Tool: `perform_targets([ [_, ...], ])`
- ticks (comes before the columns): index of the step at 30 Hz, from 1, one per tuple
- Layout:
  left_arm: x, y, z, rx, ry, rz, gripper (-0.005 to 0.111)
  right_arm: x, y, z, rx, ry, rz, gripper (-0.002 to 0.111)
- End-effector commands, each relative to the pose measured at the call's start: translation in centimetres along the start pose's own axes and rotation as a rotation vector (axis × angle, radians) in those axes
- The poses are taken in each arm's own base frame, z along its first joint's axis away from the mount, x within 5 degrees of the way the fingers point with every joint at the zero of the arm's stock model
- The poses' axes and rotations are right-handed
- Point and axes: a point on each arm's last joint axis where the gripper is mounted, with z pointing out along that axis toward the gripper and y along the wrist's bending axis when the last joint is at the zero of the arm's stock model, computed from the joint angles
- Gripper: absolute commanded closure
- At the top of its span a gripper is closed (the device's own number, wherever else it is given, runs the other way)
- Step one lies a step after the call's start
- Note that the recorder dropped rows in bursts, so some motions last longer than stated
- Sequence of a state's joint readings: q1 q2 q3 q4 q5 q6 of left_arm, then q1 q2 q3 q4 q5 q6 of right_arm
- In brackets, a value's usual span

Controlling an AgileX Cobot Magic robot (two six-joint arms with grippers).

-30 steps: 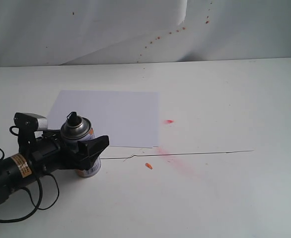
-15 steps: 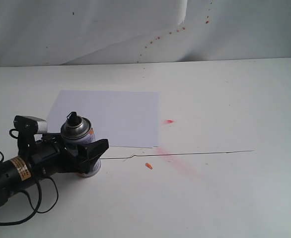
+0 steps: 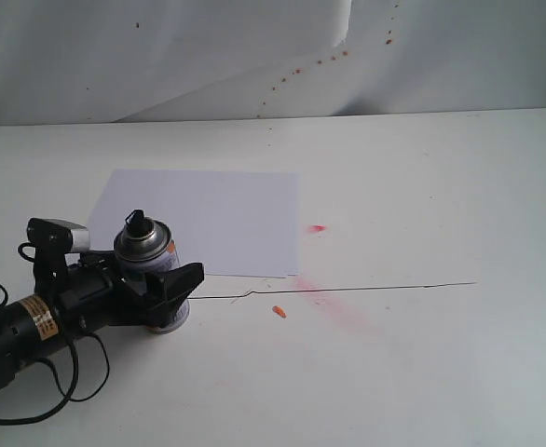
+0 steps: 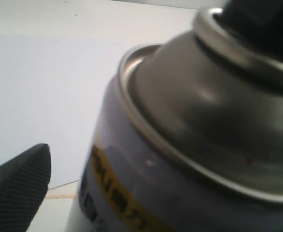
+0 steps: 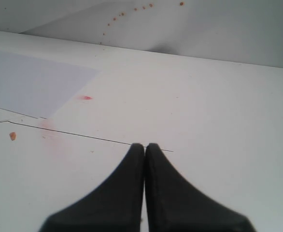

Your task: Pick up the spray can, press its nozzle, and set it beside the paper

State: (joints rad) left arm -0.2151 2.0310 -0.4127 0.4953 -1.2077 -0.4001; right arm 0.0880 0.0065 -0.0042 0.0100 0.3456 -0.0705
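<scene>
The spray can's black nozzle [image 3: 139, 224] has to stay free to be pressed, so my left gripper will grab the can by its labeled body [image 3: 162, 264] next.
The spray can [image 3: 152, 250] stands upright on the table at the front left corner of the paper [image 3: 217, 219], its black nozzle [image 3: 136, 222] on top. My left gripper [image 3: 172, 279] reaches in low from the left and stands open around the can's body. Its near finger [image 3: 182, 279] is in front of the can and the far one is hidden behind it. In the left wrist view the can [image 4: 190, 145] fills the frame, and one finger [image 4: 16, 188] stands apart from it. My right gripper [image 5: 145, 146] is shut, empty, above bare table.
A thin black line [image 3: 385, 287] runs across the table right of the can. Red stains [image 3: 316, 228] and a small orange bit [image 3: 279, 311] lie near the paper's right corner. A creased white backdrop [image 3: 161, 56] hangs behind. The left arm's cable [image 3: 68, 372] loops on the table.
My left arm has slipped a little down around the can, then held still. The can and paper have not moved.
</scene>
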Motion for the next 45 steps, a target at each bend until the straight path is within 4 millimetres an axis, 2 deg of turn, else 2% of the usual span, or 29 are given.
perform_targets([
  [1,0.22,-0.42,-0.14,0.003,-0.001,0.017,0.013,0.07,-0.03,0.00,0.007,-0.006,0.001,0.108],
  [45,0.47,-0.75,-0.33,0.032,0.016,0.065,0.013,0.07,-0.03,0.00,0.007,-0.006,0.001,0.108],
])
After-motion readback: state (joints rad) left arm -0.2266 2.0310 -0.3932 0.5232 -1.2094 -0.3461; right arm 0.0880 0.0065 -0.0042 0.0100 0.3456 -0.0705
